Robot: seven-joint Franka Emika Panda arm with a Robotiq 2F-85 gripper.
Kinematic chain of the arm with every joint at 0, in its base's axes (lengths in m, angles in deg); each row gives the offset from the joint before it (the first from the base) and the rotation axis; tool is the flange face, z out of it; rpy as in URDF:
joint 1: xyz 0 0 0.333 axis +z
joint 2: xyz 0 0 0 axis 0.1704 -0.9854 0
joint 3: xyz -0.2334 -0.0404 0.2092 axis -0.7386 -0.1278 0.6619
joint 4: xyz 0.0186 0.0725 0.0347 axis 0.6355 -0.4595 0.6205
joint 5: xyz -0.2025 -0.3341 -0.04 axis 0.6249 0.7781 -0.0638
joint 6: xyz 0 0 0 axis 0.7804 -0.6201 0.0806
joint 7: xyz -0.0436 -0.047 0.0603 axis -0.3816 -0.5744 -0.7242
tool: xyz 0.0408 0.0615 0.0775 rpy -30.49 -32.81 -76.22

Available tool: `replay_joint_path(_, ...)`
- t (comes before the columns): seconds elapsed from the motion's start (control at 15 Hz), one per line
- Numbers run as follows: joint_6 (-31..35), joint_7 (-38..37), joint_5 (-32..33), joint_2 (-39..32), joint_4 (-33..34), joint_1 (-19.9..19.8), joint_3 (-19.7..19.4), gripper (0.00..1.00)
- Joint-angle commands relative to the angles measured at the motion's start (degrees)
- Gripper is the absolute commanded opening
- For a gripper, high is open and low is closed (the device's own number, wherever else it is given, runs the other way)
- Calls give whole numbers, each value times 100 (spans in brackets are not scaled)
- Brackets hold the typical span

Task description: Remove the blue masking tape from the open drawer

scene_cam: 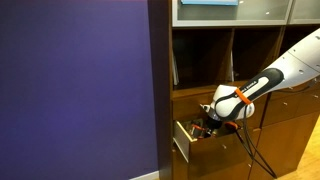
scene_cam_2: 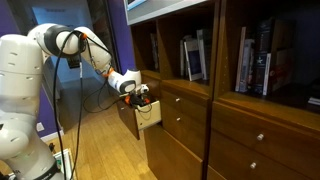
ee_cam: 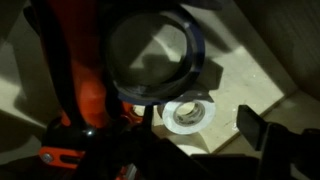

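I need to remove the blue tape from the drawer (scene_cam: 183,142), so my gripper should next grab the tape by its side away from the orange item, with one finger inside.
The white tape (ee_cam: 188,113) is a small pale ring lying flat on the drawer's light floor (ee_cam: 240,70) in the wrist view. My gripper (ee_cam: 200,128) is open just above it, with one dark finger on each side of the ring, not closed on it. In both exterior views the gripper (scene_cam: 205,124) (scene_cam_2: 140,99) reaches down into the open drawer (scene_cam: 183,142) (scene_cam_2: 151,117), and the tape is hidden there.
A large dark ring-shaped object (ee_cam: 150,55) and an orange item (ee_cam: 80,95) lie in the drawer right beside the tape. Closed brown drawer fronts (scene_cam_2: 185,120) and shelves with books (scene_cam_2: 255,55) surround the open drawer.
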Motion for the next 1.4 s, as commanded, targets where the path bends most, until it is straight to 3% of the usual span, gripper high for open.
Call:
replay_joint_path(0.0, -609, -144, 143, 141, -27, 141, -122, 86)
replay_joint_path(0.2, -935, -444, 367, 172, 9, 368, -321, 85)
replay_joint_path(0.73, -1048, -1752, 1358, 234, 68, 1042, -868, 82)
replay_joint_path(1.33, -1658, -1830, 1225, -60, 408, 1030, -871, 80)
